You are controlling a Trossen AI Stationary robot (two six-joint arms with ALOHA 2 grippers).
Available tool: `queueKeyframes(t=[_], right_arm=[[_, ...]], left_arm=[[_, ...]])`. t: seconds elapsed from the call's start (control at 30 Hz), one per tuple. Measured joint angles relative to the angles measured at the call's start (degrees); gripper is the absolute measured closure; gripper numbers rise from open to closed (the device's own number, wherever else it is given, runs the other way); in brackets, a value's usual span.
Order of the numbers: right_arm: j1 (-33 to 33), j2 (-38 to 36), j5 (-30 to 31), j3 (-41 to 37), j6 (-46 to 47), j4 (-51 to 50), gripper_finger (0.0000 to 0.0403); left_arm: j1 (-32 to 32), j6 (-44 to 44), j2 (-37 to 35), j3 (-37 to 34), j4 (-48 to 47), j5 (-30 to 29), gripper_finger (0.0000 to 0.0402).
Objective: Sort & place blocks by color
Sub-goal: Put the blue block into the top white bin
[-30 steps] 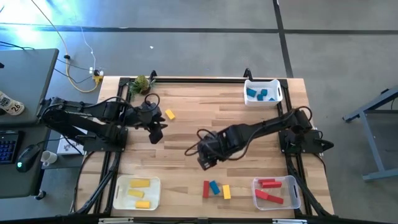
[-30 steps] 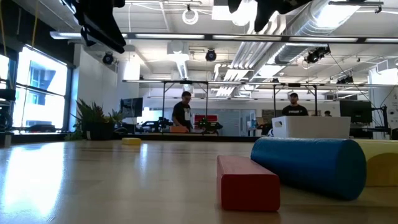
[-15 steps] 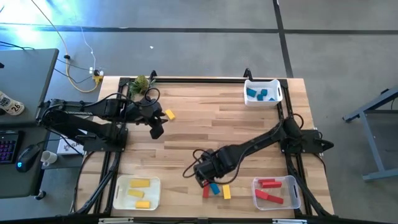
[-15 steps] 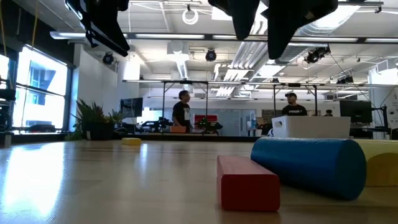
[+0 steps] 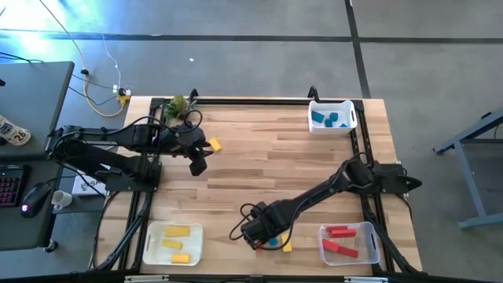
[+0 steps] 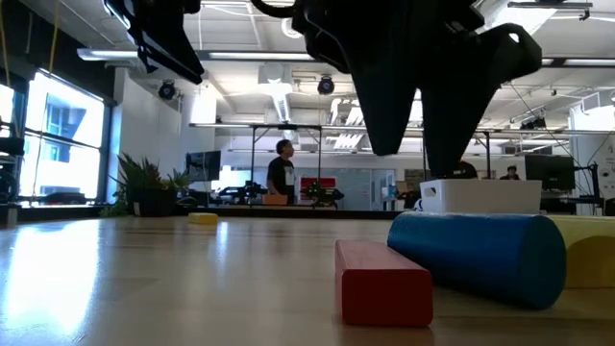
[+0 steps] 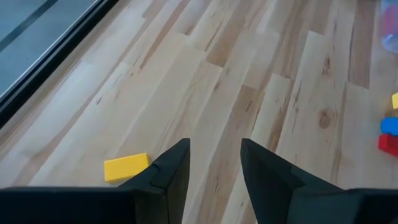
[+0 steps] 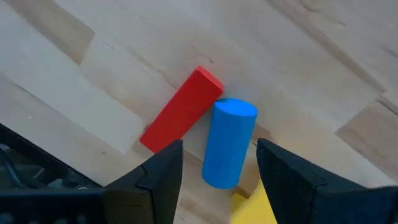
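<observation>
My fingers stop above the blue cylinder (image 8: 229,143), the red bar (image 8: 181,111) beside it, so closing now would miss: my right gripper lowers to the cylinder, then closes.
My right gripper (image 5: 263,233) hovers open near the table's near edge, over three loose blocks. In its wrist view its fingers stand on either side of a blue cylinder (image 8: 229,143). A red bar (image 8: 181,111) and a yellow block (image 8: 258,205) lie against that cylinder. The low view shows the red bar (image 6: 382,281) and blue cylinder (image 6: 478,255) flat on the wood, with the right gripper (image 6: 420,154) above them. My left gripper (image 5: 196,161) is open above the left far part of the table, beside a lone yellow block (image 7: 126,167).
A white bin with yellow blocks (image 5: 173,242) sits at the near left, a clear bin with red blocks (image 5: 348,242) at the near right, and a white bin with blue blocks (image 5: 332,116) at the far right. A green clump (image 5: 178,104) lies at the far left corner. People (image 6: 282,173) stand in the room behind.
My right gripper has travelled from the table's middle toward the near edge and come down over the red, blue and yellow blocks, staying open. The blocks have not moved.
</observation>
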Motion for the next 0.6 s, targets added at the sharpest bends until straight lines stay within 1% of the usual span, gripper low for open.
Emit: queueKeyframes(t=[0.37, 0.6], right_arm=[[0.32, 3.32, -0.11, 0.00, 0.09, 0.28, 0.0212], [0.32, 5.48, -1.90, 0.00, 0.14, 0.46, 0.0216]], left_arm=[[0.00, 1.93, 0.02, 0.00, 0.06, -0.02, 0.0272], [0.00, 1.95, 0.00, 0.00, 0.10, -0.07, 0.0273]])
